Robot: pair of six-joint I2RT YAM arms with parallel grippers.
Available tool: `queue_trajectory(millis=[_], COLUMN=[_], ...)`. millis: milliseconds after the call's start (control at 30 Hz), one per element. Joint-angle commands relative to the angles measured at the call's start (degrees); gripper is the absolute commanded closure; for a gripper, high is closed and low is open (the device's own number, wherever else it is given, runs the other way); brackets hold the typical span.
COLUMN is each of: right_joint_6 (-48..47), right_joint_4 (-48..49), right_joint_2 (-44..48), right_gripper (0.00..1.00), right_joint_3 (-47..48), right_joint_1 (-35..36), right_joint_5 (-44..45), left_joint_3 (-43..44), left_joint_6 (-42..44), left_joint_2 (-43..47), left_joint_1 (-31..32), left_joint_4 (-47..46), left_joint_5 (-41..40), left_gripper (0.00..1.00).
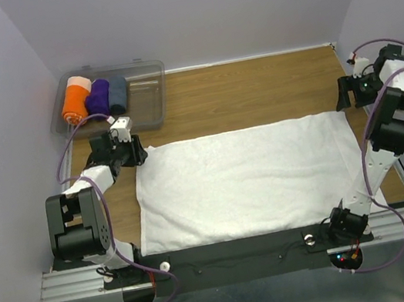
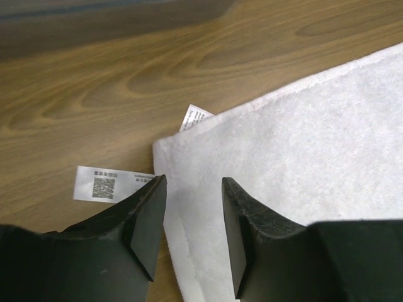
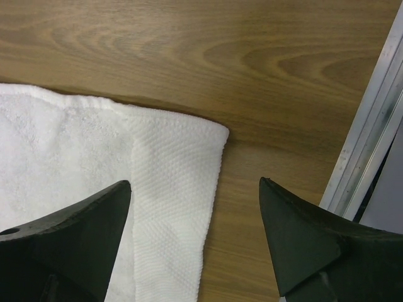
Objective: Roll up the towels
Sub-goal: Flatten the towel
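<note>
It isn't time to close on the hem yet: my right gripper's fingertips are above the towel, short of the corner's point. They would miss the hem if they closed now, so my right gripper should lower its fingers first.
A large white terry towel (image 1: 250, 180) lies flat and spread out on the wooden table. My left gripper (image 1: 134, 153) hovers open over its far left corner (image 2: 189, 157), the two black fingers straddling the towel's left edge, with nothing held. A white care label (image 2: 104, 185) sticks out beside that corner. My right gripper (image 1: 348, 94) is open wide and empty, just above the far right corner (image 3: 189, 151), whose woven hem band lies between the fingers.
A clear plastic bin (image 1: 138, 99) at the back left holds orange (image 1: 76, 101), purple (image 1: 99, 97) and grey-blue (image 1: 118, 94) towel rolls. A metal rail (image 3: 371, 132) runs along the table's right edge, close to my right gripper. Bare wood (image 1: 254, 91) lies behind the towel.
</note>
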State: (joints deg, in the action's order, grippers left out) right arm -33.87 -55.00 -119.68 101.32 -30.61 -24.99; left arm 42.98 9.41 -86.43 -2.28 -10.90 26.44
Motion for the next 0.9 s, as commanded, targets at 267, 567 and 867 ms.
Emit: queue_trajectory(millis=[267,567,867], right_joint_6=[1.96,4.68,7.41], right_joint_4=[0.51,4.02,5.26], right_joint_2=[-5.65,-7.06,-8.82], right_gripper=[0.17,0.23,0.32], right_joint_3=[2.57,0.02,1.43], right_joint_1=[-0.59,-0.06,1.34], right_joint_5=[-2.43,-0.32,1.26], left_joint_3=[-1.85,-2.11,-3.17], left_joint_6=[-5.45,-4.22,-5.45], left_joint_2=[1.00,2.32,1.53], left_joint_1=[-2.37,-2.46,-2.37], left_joint_4=[-5.45,-5.19,-5.63], left_joint_5=[3.71,2.57,1.34], left_gripper=[0.43,0.40,0.40])
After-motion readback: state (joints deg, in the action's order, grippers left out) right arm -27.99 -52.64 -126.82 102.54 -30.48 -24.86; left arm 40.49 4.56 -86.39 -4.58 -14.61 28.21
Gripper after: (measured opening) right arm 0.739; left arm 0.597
